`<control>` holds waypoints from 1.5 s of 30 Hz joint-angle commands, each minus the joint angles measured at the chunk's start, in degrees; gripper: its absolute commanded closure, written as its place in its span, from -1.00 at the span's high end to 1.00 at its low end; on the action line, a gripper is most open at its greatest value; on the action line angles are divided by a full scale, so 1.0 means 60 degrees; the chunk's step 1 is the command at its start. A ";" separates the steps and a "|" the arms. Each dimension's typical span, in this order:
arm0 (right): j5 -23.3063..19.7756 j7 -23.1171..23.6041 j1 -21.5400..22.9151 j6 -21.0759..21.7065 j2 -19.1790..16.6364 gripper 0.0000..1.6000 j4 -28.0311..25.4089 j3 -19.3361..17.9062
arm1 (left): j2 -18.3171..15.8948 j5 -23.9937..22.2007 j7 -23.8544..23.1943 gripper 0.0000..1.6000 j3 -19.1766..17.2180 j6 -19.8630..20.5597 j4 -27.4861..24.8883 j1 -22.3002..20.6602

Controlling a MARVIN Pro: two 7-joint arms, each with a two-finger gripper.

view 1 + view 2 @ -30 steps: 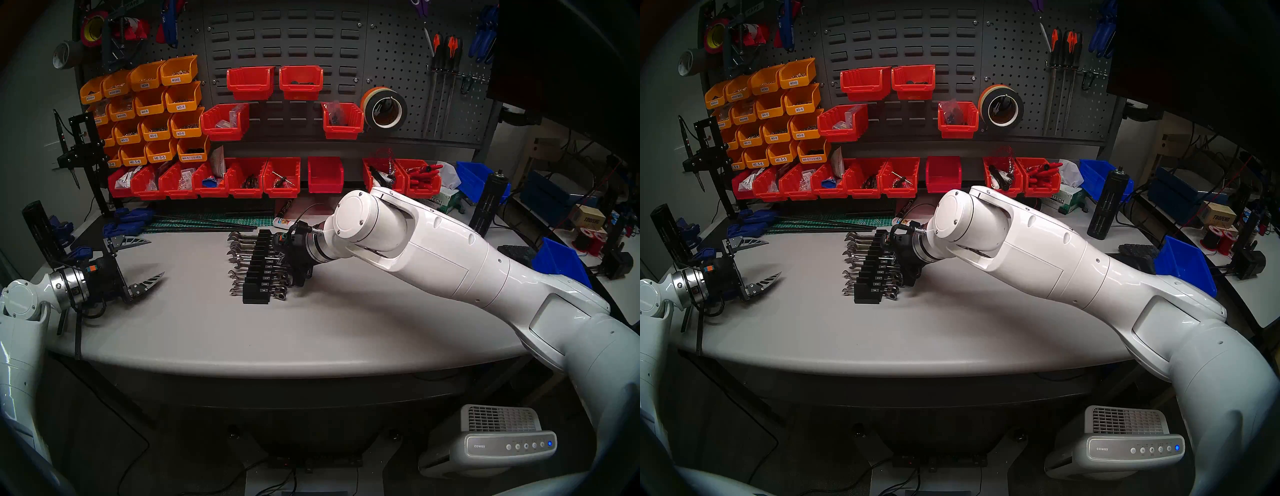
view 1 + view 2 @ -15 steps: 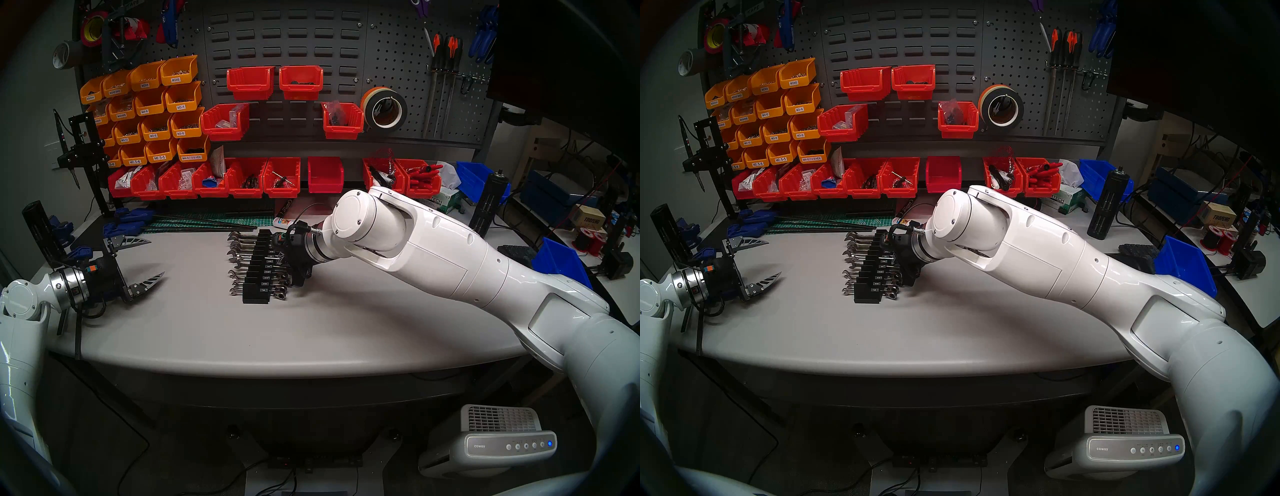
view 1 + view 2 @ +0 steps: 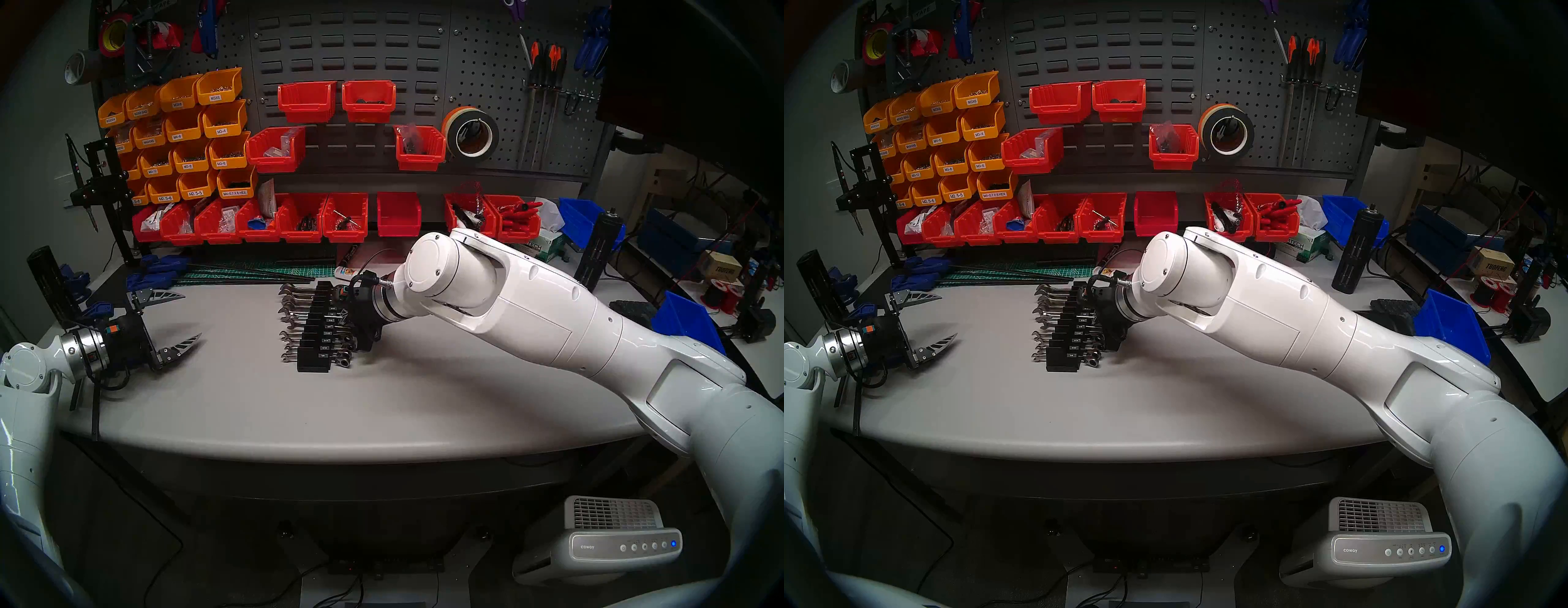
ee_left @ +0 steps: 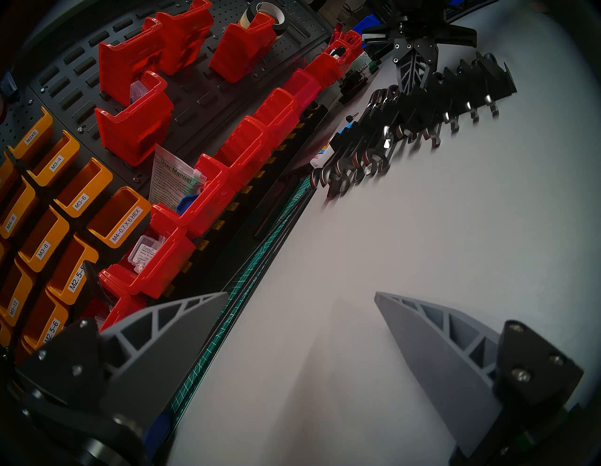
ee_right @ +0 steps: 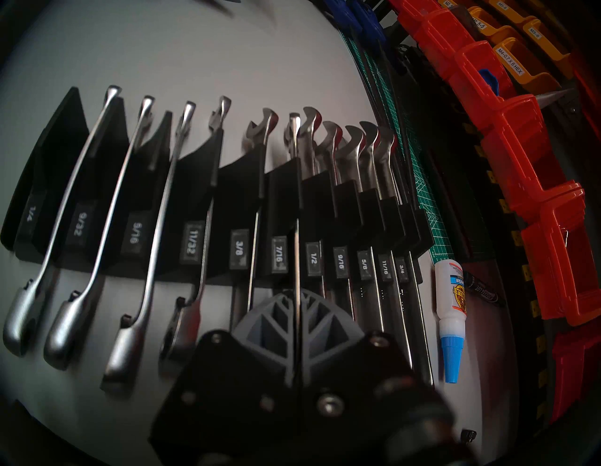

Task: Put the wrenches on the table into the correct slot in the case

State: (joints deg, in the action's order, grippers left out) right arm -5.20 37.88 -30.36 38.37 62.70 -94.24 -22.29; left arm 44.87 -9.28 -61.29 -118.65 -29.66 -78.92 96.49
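Observation:
My right gripper should open, because the wrench's handle (image 5: 297,260) dips below the divider's edge into its labelled groove (image 5: 295,215) and the wrench would stay there.
On the grey table (image 3: 254,403) stands the black case (image 3: 316,335) (image 5: 240,182), several chrome wrenches resting in its labelled grooves. My right gripper (image 5: 296,294) (image 3: 347,315) is shut on the shaft of one wrench (image 5: 296,227). That wrench is held on edge in line with the groove beside the 7/16 label. Whether it is fully seated I cannot tell. The open left gripper (image 3: 191,315) (image 4: 300,294) hovers over the table's left side with nothing between its fingers, well apart from the case (image 4: 455,81).
A glue bottle (image 5: 450,309) and a marker lie just behind the case, by the green cutting mat (image 3: 263,271). Red bins (image 3: 301,220) line the back wall. Blue clamps (image 3: 157,271) sit at the back left.
The right arm has barely moved, its gripper still shut on the wrench at the case. The left arm has not moved.

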 commanded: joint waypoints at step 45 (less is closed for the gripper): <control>0.0100 0.0102 0.0348 -0.0088 0.0122 0.10 -0.0025 -0.0145 | -0.0104 -0.0125 0.0040 1.00 -0.0156 0.0024 -0.0116 -0.0166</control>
State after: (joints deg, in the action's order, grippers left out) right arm -4.63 38.32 -29.77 38.12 62.98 -94.10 -22.27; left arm 44.87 -9.28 -61.29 -118.65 -29.66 -78.92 96.49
